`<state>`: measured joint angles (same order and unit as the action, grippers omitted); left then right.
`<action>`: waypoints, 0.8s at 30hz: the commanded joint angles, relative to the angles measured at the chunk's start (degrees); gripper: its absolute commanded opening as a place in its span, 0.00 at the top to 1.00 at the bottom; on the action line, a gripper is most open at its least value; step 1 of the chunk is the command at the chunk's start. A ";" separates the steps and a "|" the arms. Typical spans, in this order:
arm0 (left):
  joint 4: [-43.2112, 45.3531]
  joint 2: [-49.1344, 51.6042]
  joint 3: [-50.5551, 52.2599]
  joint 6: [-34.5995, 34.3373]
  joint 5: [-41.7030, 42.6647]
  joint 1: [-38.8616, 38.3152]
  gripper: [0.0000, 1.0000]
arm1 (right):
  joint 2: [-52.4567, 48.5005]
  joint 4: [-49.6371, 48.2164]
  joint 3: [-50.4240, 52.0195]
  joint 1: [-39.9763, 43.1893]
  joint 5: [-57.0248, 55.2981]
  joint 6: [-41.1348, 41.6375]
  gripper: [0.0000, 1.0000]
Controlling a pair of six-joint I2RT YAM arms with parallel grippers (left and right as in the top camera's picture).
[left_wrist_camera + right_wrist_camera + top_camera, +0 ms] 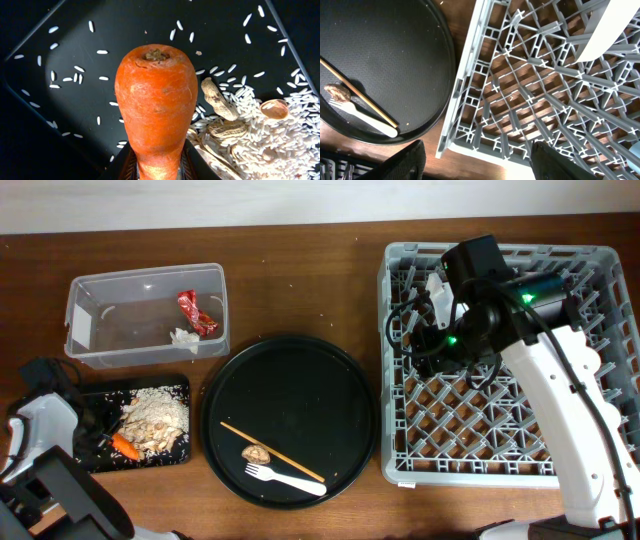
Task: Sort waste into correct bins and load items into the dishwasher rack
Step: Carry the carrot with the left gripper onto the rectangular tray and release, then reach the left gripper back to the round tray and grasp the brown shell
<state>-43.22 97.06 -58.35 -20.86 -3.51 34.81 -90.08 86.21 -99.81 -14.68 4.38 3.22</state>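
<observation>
The carrot's thick end hangs over the black tray's rice-strewn bottom, inside the tray's rim, so the carrot now drops from my left gripper as it releases.
My left gripper (100, 438) is shut on the orange carrot (125, 446), low over the shallow black tray (95, 395). The left wrist view shows the carrot (155, 100) between the jaws (157, 167) above white rice and peanut shells (250, 135). The clear tub (90, 290) holds a red wrapper (197, 312) and a white tissue (183, 337). My right gripper (435, 340) is open and empty over the grey dishwasher rack (400, 470), which also shows in the right wrist view (470, 105). A chopstick (272, 452), a white fork (285, 478) and a brown scrap (256, 451) lie on the round tray.
The large round black tray (290, 380) sits between the bins and the rack. A white item (610, 30) stands in the rack, partly hidden by my right arm. The rice pile (155, 420) fills the right half of the black tray.
</observation>
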 commanded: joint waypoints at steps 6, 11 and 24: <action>-0.61 0.42 0.09 -0.76 -0.39 0.28 0.49 | -0.07 0.17 0.28 0.07 -0.52 -0.02 0.29; -4.42 -1.27 -3.34 -0.72 2.73 -0.68 0.47 | -0.07 0.17 0.28 0.07 -0.52 0.00 0.29; -13.25 -7.89 -5.92 12.33 16.59 -35.71 0.45 | -0.07 0.15 0.28 0.07 -0.50 0.00 0.29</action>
<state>-53.93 89.67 -64.10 -12.73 9.87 6.98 -90.08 86.35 -99.81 -14.68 4.38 3.18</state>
